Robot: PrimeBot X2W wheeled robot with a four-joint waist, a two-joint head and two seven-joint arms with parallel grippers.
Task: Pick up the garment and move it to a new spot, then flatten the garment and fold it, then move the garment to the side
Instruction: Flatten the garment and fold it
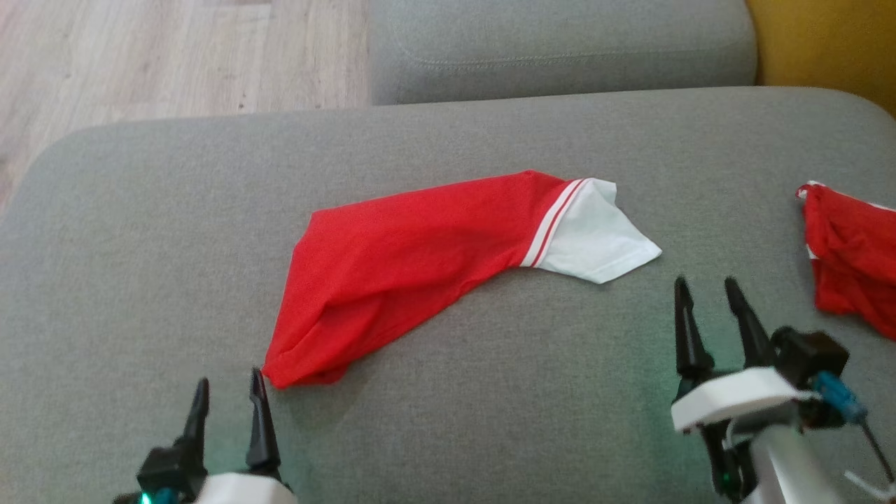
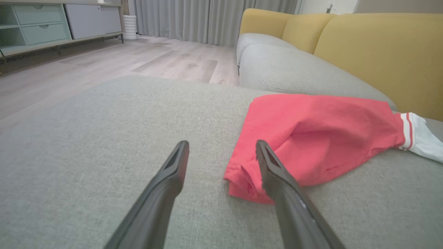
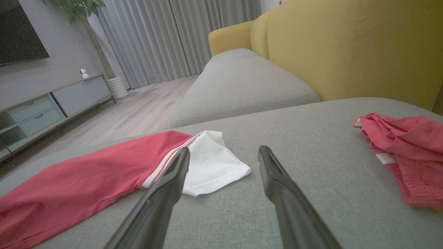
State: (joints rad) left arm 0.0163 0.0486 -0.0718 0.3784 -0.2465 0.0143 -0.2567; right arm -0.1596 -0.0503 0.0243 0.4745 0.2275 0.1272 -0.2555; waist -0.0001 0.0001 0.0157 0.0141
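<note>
A loose fold stands up at the garment's red hem corner (image 1: 281, 374), while the long red band (image 1: 411, 252) lies flat. My left gripper should grab the garment by that corner next.
The garment (image 1: 399, 259) is red with a white, red-striped end, lying folded into a long band slanting across the grey sofa seat (image 1: 140, 231). It also shows in the left wrist view (image 2: 322, 135) and the right wrist view (image 3: 86, 176). My left gripper (image 1: 227, 392) stands open just short of the garment's near red corner, nothing between its fingers (image 2: 173, 173). My right gripper (image 1: 707, 294) is open too, near the white end (image 3: 211, 162) and apart from it.
A second red garment (image 1: 847, 259) lies crumpled at the seat's right edge (image 3: 405, 152). Another grey seat cushion (image 1: 560, 49) lies beyond, with a yellow backrest (image 3: 346, 45) to the right. Wooden floor (image 1: 140, 56) runs past the seat's left edge.
</note>
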